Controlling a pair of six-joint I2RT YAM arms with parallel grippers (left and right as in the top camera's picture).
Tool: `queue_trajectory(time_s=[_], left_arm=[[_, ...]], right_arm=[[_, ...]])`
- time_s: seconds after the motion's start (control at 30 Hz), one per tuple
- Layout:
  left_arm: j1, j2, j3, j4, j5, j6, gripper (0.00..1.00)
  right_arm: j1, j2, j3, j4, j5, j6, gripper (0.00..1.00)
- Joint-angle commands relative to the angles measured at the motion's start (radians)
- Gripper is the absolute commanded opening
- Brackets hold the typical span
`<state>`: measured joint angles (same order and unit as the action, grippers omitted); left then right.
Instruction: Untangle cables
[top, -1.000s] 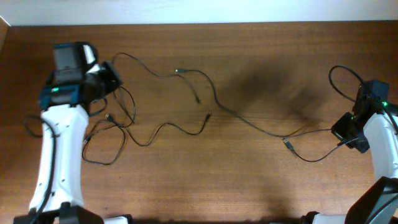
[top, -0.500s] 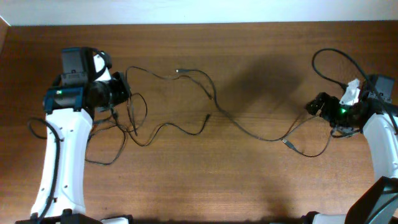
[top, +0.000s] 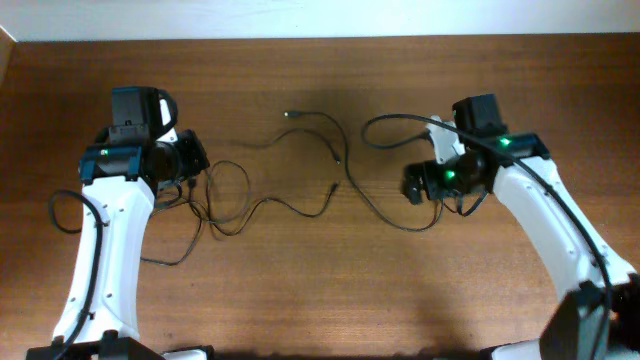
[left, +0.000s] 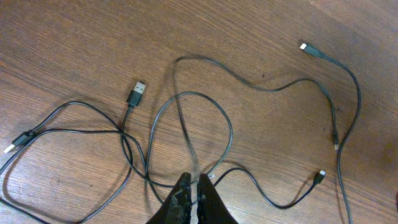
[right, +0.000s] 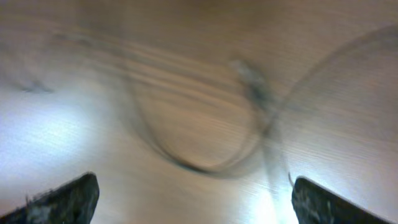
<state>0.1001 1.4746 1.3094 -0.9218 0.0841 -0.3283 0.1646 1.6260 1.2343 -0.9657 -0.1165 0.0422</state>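
Observation:
The cable (left: 242, 79) curves from my fingers over open table past the tangle. My left gripper should release the cable next, and it would settle there.
Several thin black cables (top: 330, 128) lie in loose loops across the wooden table. On the left they cross in a tangle (left: 127, 146), with a USB plug (left: 138, 92) lying beside it. My left gripper (top: 200, 155) sits over that tangle. In the left wrist view it (left: 193, 182) is shut on one cable strand that runs up from its tips. My right gripper (top: 412, 185) is near the table's middle, beside a cable loop (top: 385, 120). The right wrist view is blurred: it (right: 193, 202) is wide open, nothing between the fingers, with a loop (right: 199, 167) ahead.
Small plug ends lie at the back centre (top: 288, 115) and mid-table (top: 334, 186). A thicker arm cord (top: 55, 212) hangs by the left arm. The table's back edge (top: 320, 38) meets a white wall.
My right arm swung from the table's right edge toward the middle and its jaws opened. The right-hand cable now curls into a loop there. My left gripper shifted slightly right.

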Motion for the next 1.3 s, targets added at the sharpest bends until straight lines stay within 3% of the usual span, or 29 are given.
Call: queue_trajectory(time_s=[0.0,0.13,0.2,0.23,0.27,0.33,0.37,0.4,0.43,0.47,0.5,0.63,0.9,1.17,1.2,1.27], left_arm=[[0.001,-0.014,-0.005,-0.004,-0.014,0.016,0.05],[0.0,-0.014,-0.005,-0.004,-0.014,0.016,0.05],[0.0,-0.014,-0.005,-0.004,-0.014,0.016,0.05],[0.0,-0.014,-0.005,-0.004,-0.014,0.016,0.05],[0.0,-0.014,-0.005,-0.004,-0.014,0.016,0.05],[0.001,-0.014,-0.005,-0.004,-0.014,0.016,0.05],[0.0,-0.014,-0.005,-0.004,-0.014,0.016,0.06],[0.0,-0.014,-0.005,-0.004,-0.014,0.016,0.13],[0.0,-0.014,-0.005,-0.004,-0.014,0.016,0.28],[0.0,-0.014,-0.005,-0.004,-0.014,0.016,0.74],[0.0,-0.014,-0.005,-0.005,-0.014,0.016,0.97],[0.001,-0.014,-0.005,-0.008,-0.014,0.016,0.99],[0.001,-0.014,-0.005,-0.008,-0.014,0.016,0.99],[0.001,-0.014,-0.005,-0.008,-0.014,0.016,0.99],[0.001,-0.014,-0.005,-0.008,-0.014,0.016,0.99],[0.001,-0.014,-0.005,-0.008,-0.014,0.016,0.99]], right_arm=[[-0.072,0.106,0.008,-0.116,0.607,0.281,0.99],[-0.237,0.158,0.039,-0.121,0.655,0.281,0.99],[-0.28,0.158,0.158,-0.158,0.618,0.278,0.99],[-0.282,0.158,0.22,-0.182,0.518,0.254,0.99],[-0.278,0.158,0.299,-0.209,0.277,0.183,0.99],[-0.245,0.158,0.348,-0.2,-0.164,-0.055,0.94],[-0.22,0.159,0.344,-0.198,-0.256,-0.117,0.94],[-0.179,0.161,0.335,-0.193,-0.288,-0.14,0.89],[-0.137,0.163,0.32,-0.171,-0.288,-0.14,0.82],[-0.079,0.165,0.3,-0.129,-0.287,-0.14,0.8],[-0.045,0.166,0.287,-0.096,-0.287,-0.14,0.79],[0.106,0.166,0.208,0.075,-0.28,-0.139,0.63],[0.293,0.169,-0.065,0.478,0.018,-0.139,0.6],[0.293,0.285,-0.165,0.597,0.024,-0.14,0.6],[0.293,0.315,-0.165,0.603,0.026,-0.14,0.49],[0.289,0.341,-0.165,0.607,0.145,-0.079,0.08]])
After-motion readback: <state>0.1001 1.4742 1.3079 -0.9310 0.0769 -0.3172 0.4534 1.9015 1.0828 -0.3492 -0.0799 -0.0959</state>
